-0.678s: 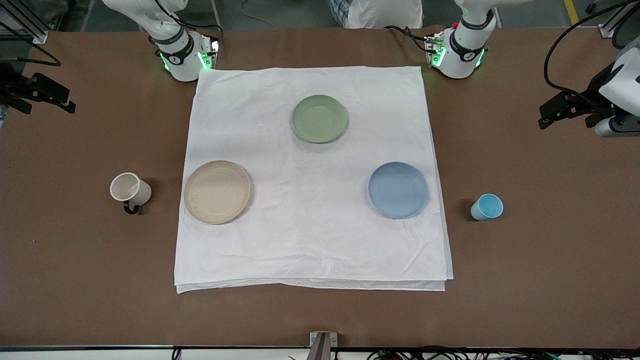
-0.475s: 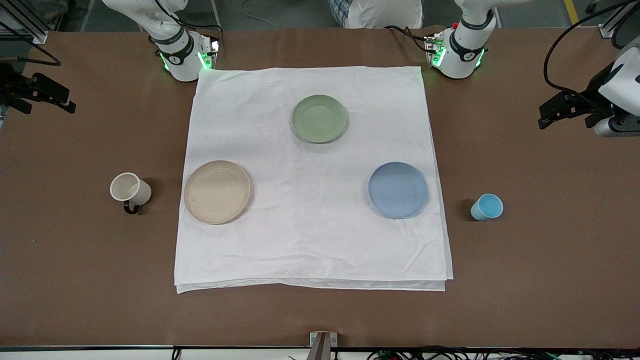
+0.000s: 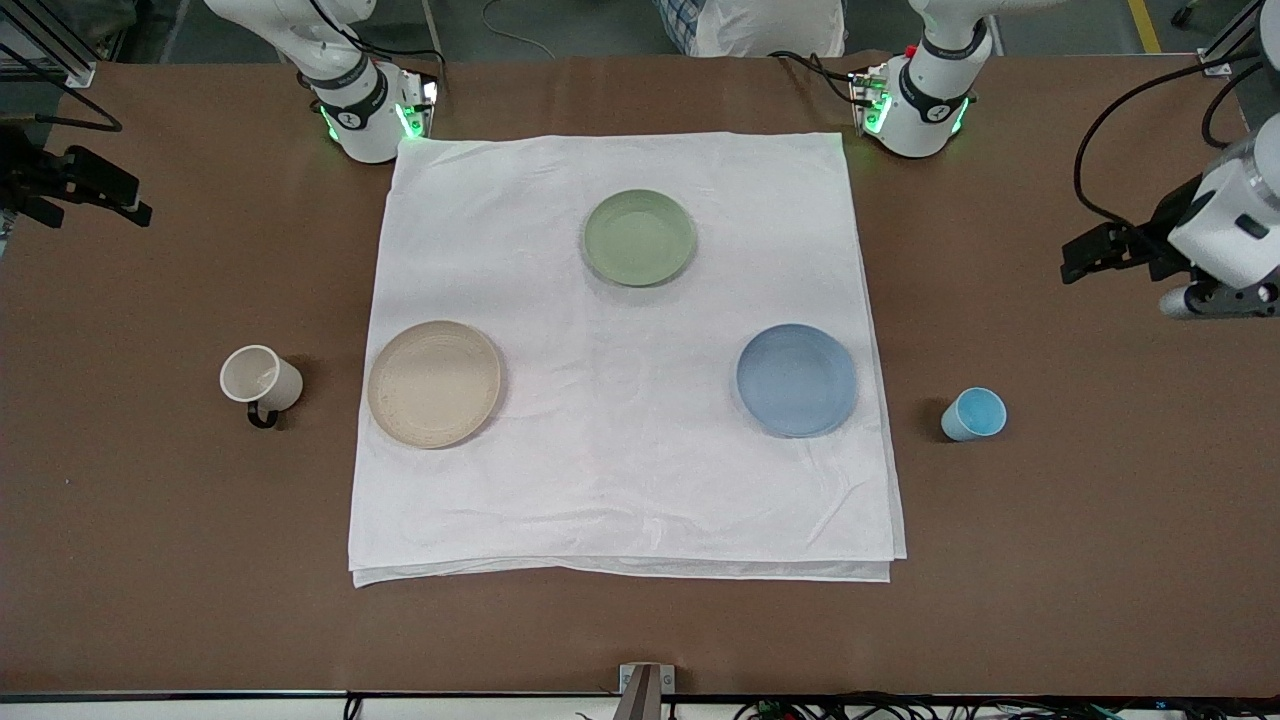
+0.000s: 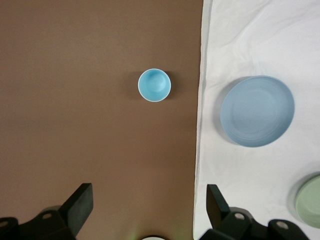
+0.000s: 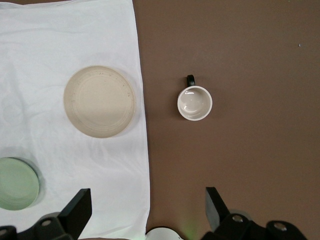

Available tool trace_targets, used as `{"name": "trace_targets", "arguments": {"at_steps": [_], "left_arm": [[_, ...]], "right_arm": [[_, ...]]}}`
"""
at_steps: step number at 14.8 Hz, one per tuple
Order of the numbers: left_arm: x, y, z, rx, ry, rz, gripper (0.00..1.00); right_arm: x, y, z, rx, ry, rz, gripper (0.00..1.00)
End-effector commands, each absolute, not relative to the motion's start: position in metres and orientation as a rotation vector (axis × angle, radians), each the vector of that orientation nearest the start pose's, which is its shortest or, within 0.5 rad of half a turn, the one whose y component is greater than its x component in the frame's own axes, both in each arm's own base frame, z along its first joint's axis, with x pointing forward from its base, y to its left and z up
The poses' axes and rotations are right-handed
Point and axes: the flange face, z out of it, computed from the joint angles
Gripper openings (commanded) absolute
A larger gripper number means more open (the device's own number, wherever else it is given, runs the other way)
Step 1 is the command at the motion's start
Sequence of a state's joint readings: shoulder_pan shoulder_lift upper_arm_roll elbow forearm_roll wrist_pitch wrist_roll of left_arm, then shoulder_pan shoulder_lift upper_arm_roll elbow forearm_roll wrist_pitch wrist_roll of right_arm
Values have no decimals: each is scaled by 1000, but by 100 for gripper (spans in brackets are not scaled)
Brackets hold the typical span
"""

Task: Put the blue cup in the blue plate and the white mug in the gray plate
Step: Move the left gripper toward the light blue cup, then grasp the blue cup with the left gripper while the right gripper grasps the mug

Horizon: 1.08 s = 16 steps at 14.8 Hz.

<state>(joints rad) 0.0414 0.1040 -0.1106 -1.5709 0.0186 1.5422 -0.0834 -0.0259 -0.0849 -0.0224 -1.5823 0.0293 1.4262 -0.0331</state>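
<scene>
My right gripper grabs the white mug by its black handle next, to set it in the beige plate.
The blue cup stands upright on the bare brown table, off the cloth, beside the blue plate toward the left arm's end. It also shows in the left wrist view, with the blue plate. The white mug stands upright on the bare table beside the beige plate, toward the right arm's end; both show in the right wrist view, mug and plate. My left gripper is open and empty, high over the table. My right gripper is open and empty, high over the cloth's edge.
A white cloth covers the middle of the table and carries all three plates. A pale green plate lies on it nearer the robots' bases. The left arm's hand hangs over the table's end; the right arm's hand over the other.
The left arm's hand has shifted a little toward the blue cup and lower in the front view. The right arm, the cups and the plates have not moved.
</scene>
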Motion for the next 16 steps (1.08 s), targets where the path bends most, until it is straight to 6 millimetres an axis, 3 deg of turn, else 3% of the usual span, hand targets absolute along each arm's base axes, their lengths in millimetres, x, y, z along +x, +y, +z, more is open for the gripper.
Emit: {"name": "trace_targets", "arguments": {"at_steps": [1, 2, 3, 7, 8, 11, 14, 16], "left_arm": [[601, -19, 505, -3126, -54, 234, 100], [604, -9, 478, -3129, -79, 227, 100], [605, -3, 457, -3131, -94, 213, 100], [605, 11, 391, -3117, -110, 155, 100], [606, 26, 374, -3121, -146, 148, 100], [605, 39, 329, -3138, -189, 137, 100], [606, 41, 295, -3147, -204, 115, 100], [609, 40, 276, -3169, -241, 117, 100]], "right_arm": [[503, -25, 659, -3099, 12, 87, 100], [507, -25, 663, -3108, 16, 67, 100], [513, -29, 654, -3107, 35, 95, 100], [560, -49, 604, -3133, 79, 91, 100], [576, -59, 582, -3124, 97, 87, 100], [617, -69, 522, -3138, 96, 53, 100], [635, -77, 445, -3127, 107, 201, 100], [631, -85, 387, -3125, 132, 182, 100]]}}
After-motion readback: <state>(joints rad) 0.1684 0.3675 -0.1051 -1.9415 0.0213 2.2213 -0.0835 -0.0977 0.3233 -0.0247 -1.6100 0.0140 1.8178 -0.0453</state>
